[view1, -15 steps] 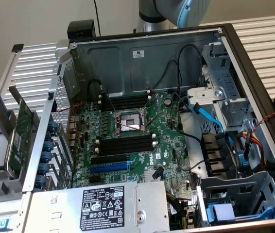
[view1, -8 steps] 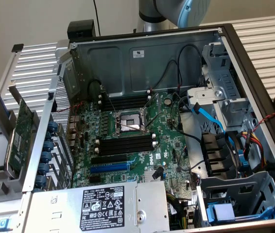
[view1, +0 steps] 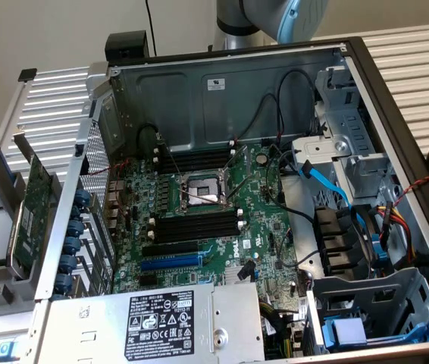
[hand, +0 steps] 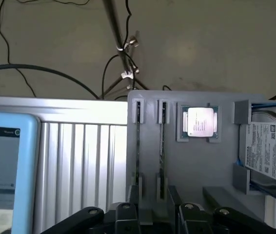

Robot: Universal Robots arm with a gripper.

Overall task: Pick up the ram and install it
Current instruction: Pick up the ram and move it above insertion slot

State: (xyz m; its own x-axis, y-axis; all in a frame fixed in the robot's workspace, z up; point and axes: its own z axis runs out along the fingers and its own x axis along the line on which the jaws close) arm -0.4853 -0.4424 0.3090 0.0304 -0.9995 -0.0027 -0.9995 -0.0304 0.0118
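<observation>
The end blocks of the grey holder wrap both ends of the ram, so the robot's gripper will next take the ram by the bare middle of its top edge (hand: pixel 162 150).
Two rams (hand: pixel 137 146) (hand: pixel 161 146) stand on edge in a grey holder (hand: pixel 196 170); seen from above, they show as thin dark strips. My gripper (hand: pixel 152 202) hovers over the near end of the holder, open. Its black fingers (hand: pixel 130 207) sit on either side of the sticks' near ends and touch nothing. In the exterior view, the open computer case holds a green motherboard with empty black memory slots (view1: pixel 195 226) (view1: pixel 195 161) on both sides of the CPU socket (view1: pixel 199 189). Part of my arm (view1: pixel 275 15) shows behind the case.
A CPU chip (hand: pixel 200 122) and a hard drive (hand: pixel 269 151) rest in the same holder. A blue-framed screen (hand: pixel 4 170) lies beside it. A green expansion card with a metal bracket (view1: pixel 29 205) stands at the exterior view's left. Cables (view1: pixel 328 186) and the power supply (view1: pixel 161 322) crowd the case.
</observation>
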